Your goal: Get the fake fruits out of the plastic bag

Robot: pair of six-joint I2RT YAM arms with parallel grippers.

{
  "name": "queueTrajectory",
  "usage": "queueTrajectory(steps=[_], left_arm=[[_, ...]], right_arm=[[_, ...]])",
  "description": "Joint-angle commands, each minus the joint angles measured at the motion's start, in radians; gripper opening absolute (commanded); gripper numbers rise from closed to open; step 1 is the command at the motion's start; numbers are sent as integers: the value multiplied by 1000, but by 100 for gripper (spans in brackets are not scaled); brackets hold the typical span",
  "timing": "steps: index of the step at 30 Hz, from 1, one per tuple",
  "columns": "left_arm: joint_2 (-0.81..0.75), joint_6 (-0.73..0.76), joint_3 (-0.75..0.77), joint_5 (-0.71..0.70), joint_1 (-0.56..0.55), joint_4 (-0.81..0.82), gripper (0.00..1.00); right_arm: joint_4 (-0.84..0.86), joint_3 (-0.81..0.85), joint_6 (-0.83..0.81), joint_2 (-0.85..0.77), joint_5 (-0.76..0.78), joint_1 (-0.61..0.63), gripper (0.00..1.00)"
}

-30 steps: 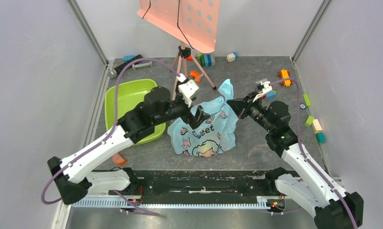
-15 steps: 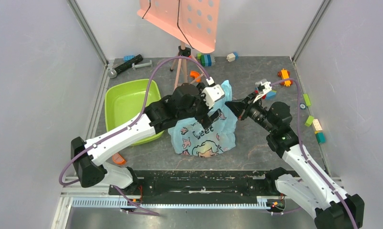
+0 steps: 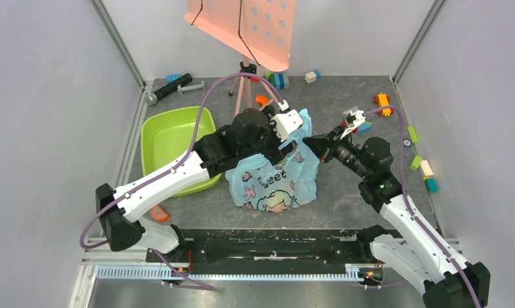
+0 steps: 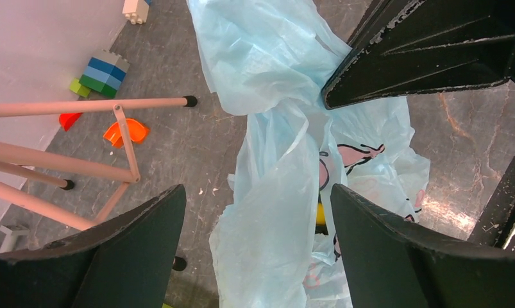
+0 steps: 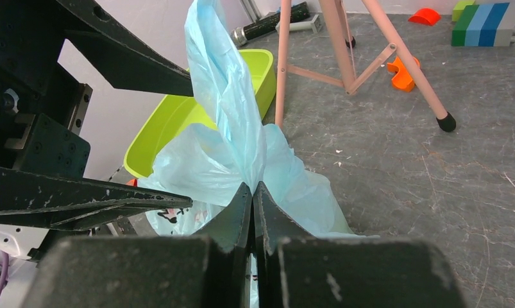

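Note:
Next, my left gripper pinches the plastic bag by its rim's raised fold (image 4: 267,208). This holds the bag's opening open for the fake fruits.
The light-blue plastic bag (image 3: 274,183) with a cartoon face sits mid-table, its top bunched upward. My right gripper (image 3: 310,142) is shut on the bag's upper edge (image 5: 229,128), and its own view shows both jaws pressed together (image 5: 252,187) on the film. My left gripper (image 3: 282,149) hangs over the bag's mouth, open. A raised fold of the bag (image 4: 274,212) stands between its fingers (image 4: 256,192). Of the fake fruits, only a sliver of yellow (image 4: 320,213) shows inside the bag; the others are hidden.
A lime-green tub (image 3: 171,138) lies left of the bag, under the left arm. A pink tripod (image 3: 245,83) stands just behind the bag. Toy bricks (image 3: 277,80) lie at the back, others along the right wall (image 3: 424,170), and an orange toy (image 3: 383,102) at back right.
The left arm moved a little right above the bag's top, and its jaws narrowed slightly. The right gripper kept its hold on the bag.

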Motion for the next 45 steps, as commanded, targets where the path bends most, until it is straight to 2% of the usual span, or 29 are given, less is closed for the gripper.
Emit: queueTrajectory(steps=[1,9,20,28,32,40,45], left_arm=[[-23,60,40,21,-4,-1,89],[36,88,80,64,-4,-30,92],[108,95,88,57,-4,-62,85],[102,85,105,43,-3,-80,61],[61,63,96,60,-5,-71,39],[-90,-34,6,38,11,59,34],[-215,-162,-86,41,95,226,25]], right_arm=[[12,2,-15,-8,-19,-2,0],[12,-4,-15,-3,-26,-1,0],[11,-3,-14,-14,-30,-1,0],[2,-2,-17,-29,-7,-1,0],[21,-9,-6,-48,43,-1,0],[70,54,6,-34,104,-2,0],[76,120,-24,11,136,-2,0]])
